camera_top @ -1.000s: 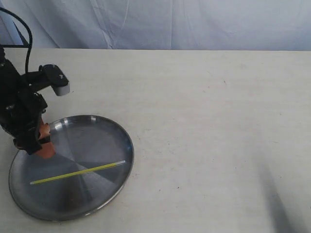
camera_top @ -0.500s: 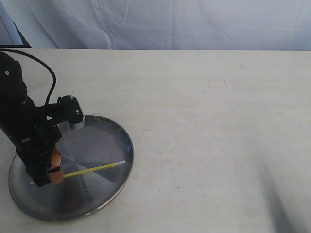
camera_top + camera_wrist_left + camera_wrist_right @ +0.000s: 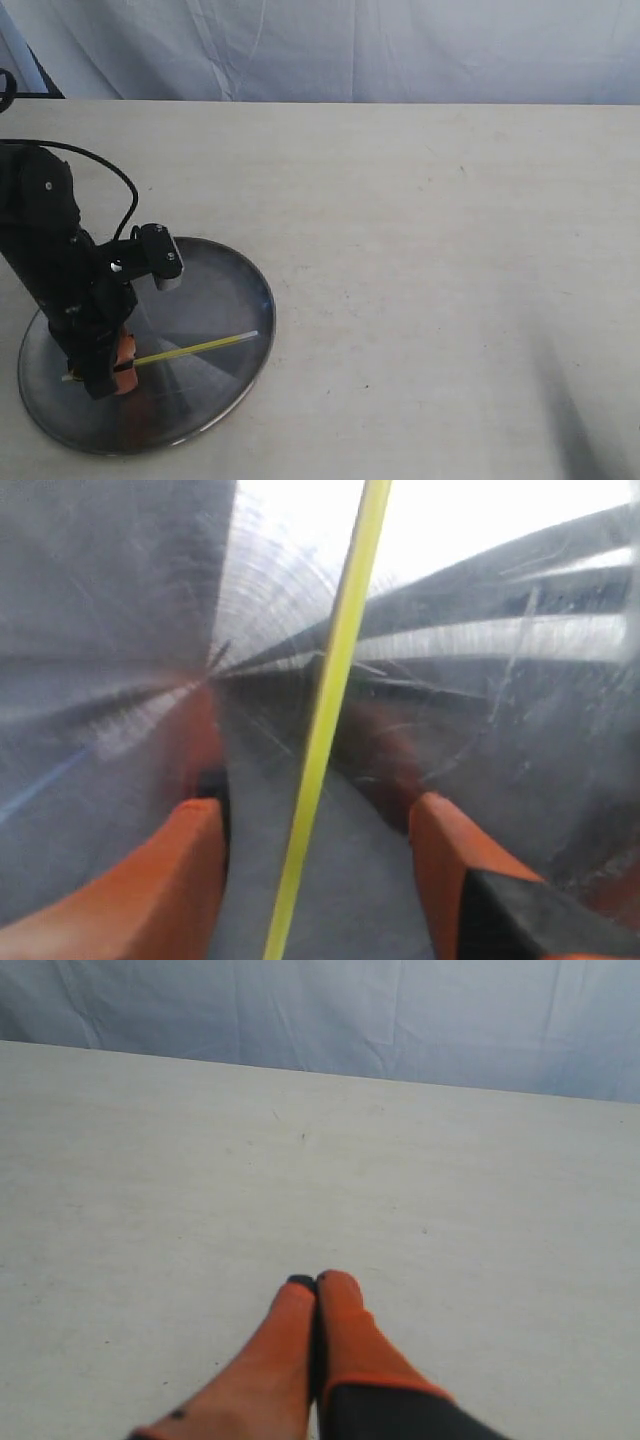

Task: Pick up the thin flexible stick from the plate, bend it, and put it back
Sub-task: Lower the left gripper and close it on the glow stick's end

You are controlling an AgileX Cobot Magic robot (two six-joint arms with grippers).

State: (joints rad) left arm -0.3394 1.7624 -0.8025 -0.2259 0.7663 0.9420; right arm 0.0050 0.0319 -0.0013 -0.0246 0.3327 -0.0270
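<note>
The thin flexible stick is on the plate. My left gripper should pick it up by one end [image 3: 297,850] next, to lift it off the plate for bending.
The thin flexible stick [image 3: 195,349] lies straight across the shiny silver plate [image 3: 240,290] at the table's front left. My left gripper [image 3: 118,372] is down on the plate over the stick's left end, partly hiding it. In the left wrist view the yellow-green stick [image 3: 330,720] runs between the two orange fingers [image 3: 170,880], which stand apart on either side of it without touching it; the left gripper [image 3: 315,825] is open just above the plate's surface [image 3: 520,680]. My right gripper [image 3: 316,1282] is shut with nothing in it, held above bare table.
The plate sits close to the table's front-left corner. A pale cloth backdrop [image 3: 350,50] hangs behind the table's far edge. The left arm's black cable [image 3: 110,165] loops above the plate.
The left arm has come down and forward from the plate's far-left rim onto the stick's left end, which now lies between its open fingers. The stick has not moved.
</note>
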